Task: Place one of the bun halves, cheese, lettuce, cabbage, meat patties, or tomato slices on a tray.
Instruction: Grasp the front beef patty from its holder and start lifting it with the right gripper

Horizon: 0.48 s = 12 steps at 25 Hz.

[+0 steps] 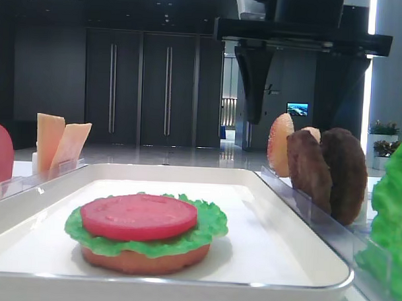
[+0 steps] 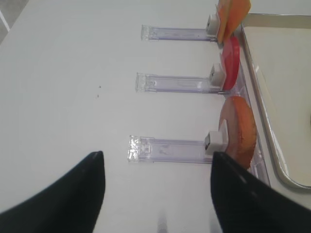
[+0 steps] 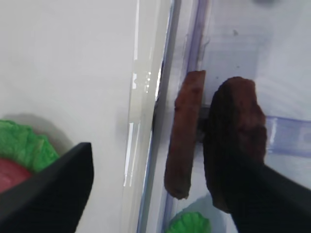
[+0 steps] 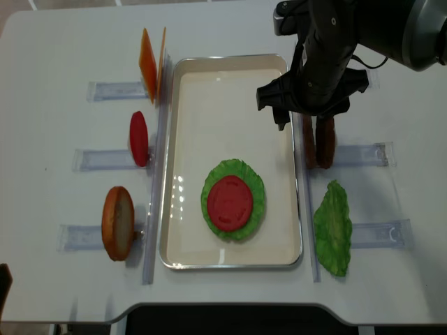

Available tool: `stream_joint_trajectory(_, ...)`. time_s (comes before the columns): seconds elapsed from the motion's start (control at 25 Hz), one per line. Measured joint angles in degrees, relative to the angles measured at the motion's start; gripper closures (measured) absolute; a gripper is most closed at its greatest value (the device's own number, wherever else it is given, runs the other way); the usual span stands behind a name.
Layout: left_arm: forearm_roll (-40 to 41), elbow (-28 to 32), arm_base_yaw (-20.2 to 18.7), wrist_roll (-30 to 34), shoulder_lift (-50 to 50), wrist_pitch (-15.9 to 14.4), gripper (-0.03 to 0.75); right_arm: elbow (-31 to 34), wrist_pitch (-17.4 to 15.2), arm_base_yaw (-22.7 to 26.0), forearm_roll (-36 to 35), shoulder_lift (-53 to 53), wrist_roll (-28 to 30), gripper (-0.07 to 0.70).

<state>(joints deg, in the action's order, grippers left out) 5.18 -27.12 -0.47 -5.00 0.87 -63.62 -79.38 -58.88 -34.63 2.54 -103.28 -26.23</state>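
The inner meat patty stands close beside the outer patty (image 4: 325,143) in the rack. My right gripper needs to grab the inner patty next, by its exposed top edge (image 4: 309,142).
On the white tray (image 4: 188,77) lies a stack of bun half (image 1: 144,259), lettuce (image 4: 241,174) and tomato slice (image 4: 229,201). Two meat patties (image 4: 318,143) stand on edge in a rack right of the tray. My right gripper (image 4: 304,118) hangs open above them. In the right wrist view its left finger (image 3: 48,194) is over the tray and its right finger (image 3: 272,199) is at the outer patty (image 3: 235,136), with the inner patty (image 3: 184,141) between the jaws. My left gripper (image 2: 155,194) is open over bare table near a bun half (image 2: 238,128). Lettuce is in view.
Left of the tray, clear racks hold cheese (image 4: 150,59), a tomato slice (image 4: 138,138) and a bun half (image 4: 117,223). A lettuce leaf (image 4: 332,227) stands in a rack at the right front. Another bun half (image 1: 279,143) stands behind the patties.
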Motion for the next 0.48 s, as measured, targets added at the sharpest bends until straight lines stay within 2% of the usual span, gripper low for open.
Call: stream_joint_trajectory(0.48, 0.0, 0.0, 0.0, 0.0, 0.0, 0.0, 0.198, 0.0, 0.0, 0.0, 1.5, 0.0, -1.3, 0.124)
